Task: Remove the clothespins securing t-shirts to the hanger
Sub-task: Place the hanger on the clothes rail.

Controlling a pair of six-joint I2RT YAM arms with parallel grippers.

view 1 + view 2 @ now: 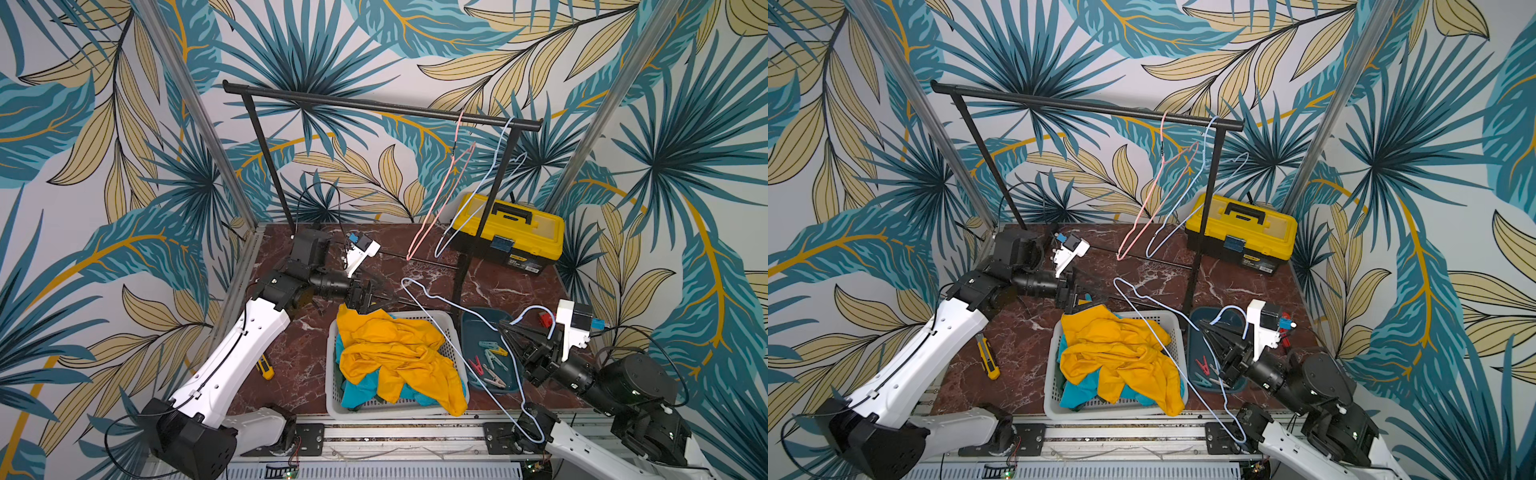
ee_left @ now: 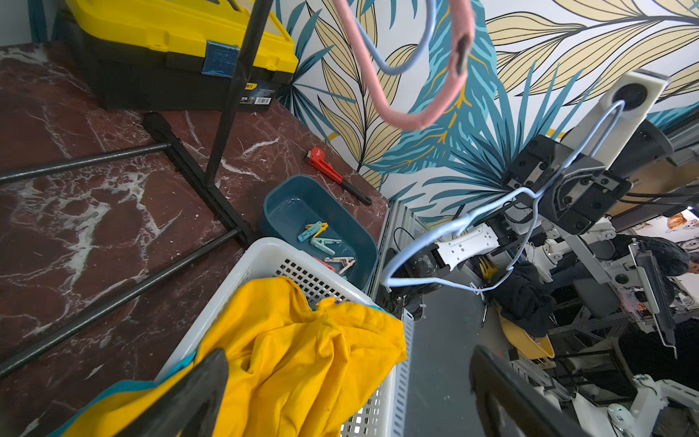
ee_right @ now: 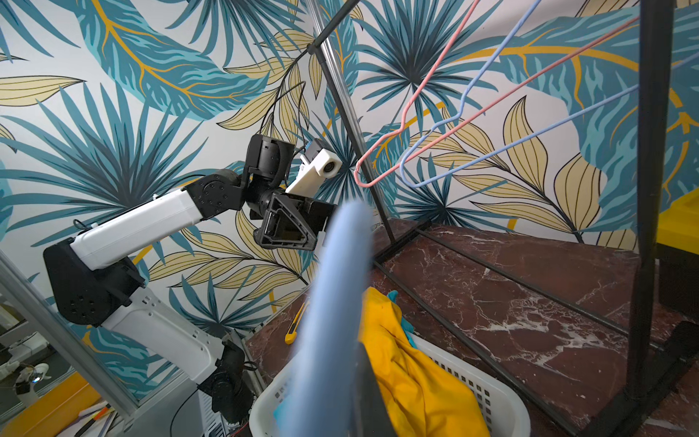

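My left gripper grabs the light blue hanger (image 3: pixel 336 287) by its corner next, so the hook stays free to hang on the rack.
Several clothespins (image 1: pixel 490 359) in teal, mint, tan, red and yellow lie loose in a dark teal tray (image 1: pixel 473 328). The t-shirts are heaped in a white basket (image 1: pixel 332 374), with the golden yellow one (image 1: pixel 395 353) on top and the turquoise one (image 1: pixel 361 392) under it. My right gripper (image 1: pixel 506 327) hangs over the tray, shut on a bare light blue wire hanger (image 3: pixel 336 287) near its hook. That hanger slants across the basket's right side. My left gripper (image 1: pixel 365 298) is open above the basket's far left corner, its fingers (image 2: pixel 189 397) holding nothing.
A black clothes rack (image 1: pixel 374 106) stands at the back with a bare pink hanger (image 1: pixel 440 199) and a bare blue hanger (image 1: pixel 482 199) on it. A yellow toolbox (image 1: pixel 507 224) sits back right. A red wrench (image 2: pixel 333 174) lies right of the tray, and a yellow utility knife (image 1: pixel 264 368) left of the basket.
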